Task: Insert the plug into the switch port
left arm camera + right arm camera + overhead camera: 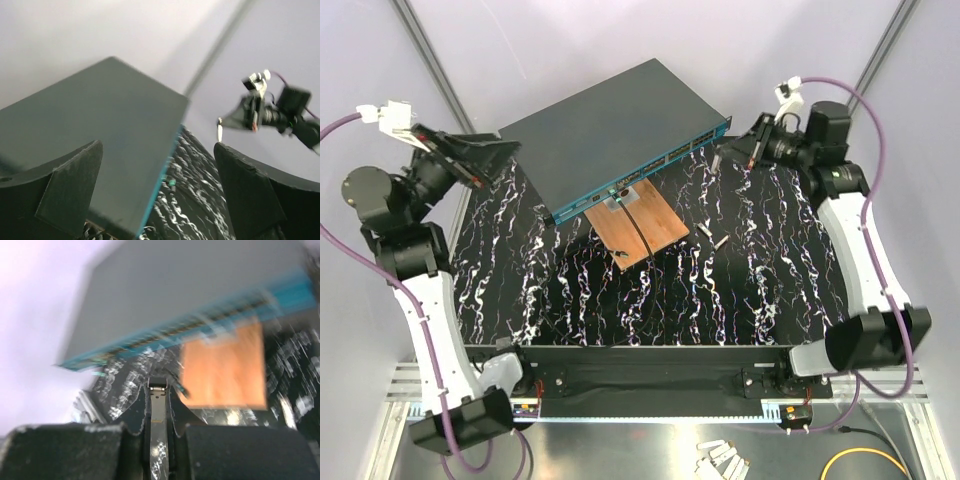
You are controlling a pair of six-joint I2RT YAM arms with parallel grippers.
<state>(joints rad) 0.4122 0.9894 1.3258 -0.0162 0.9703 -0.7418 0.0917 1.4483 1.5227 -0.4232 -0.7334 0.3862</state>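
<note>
The plug has an end sticking out of my right gripper, which my left gripper will reach and grab, so its other end stays free to regrip for insertion.
The switch (610,130) lies at an angle at the back of the table, dark grey on top, its teal front edge (665,160) with a row of ports facing the near right. My right gripper (740,145) hovers off the switch's right corner, shut on the plug (717,158), a slim metal piece. In the right wrist view the plug (158,405) sticks out between the fingers (240,450) toward the port row (190,325), well apart from it. My left gripper (498,160) is open beside the switch's left corner, holding nothing (160,172).
A copper-brown board (640,225) lies against the switch's front edge with a thin black cable (640,235) across it. A small green connector (612,200) sits at the front edge. Two small loose metal pieces (712,237) rest on the black marbled table (760,280).
</note>
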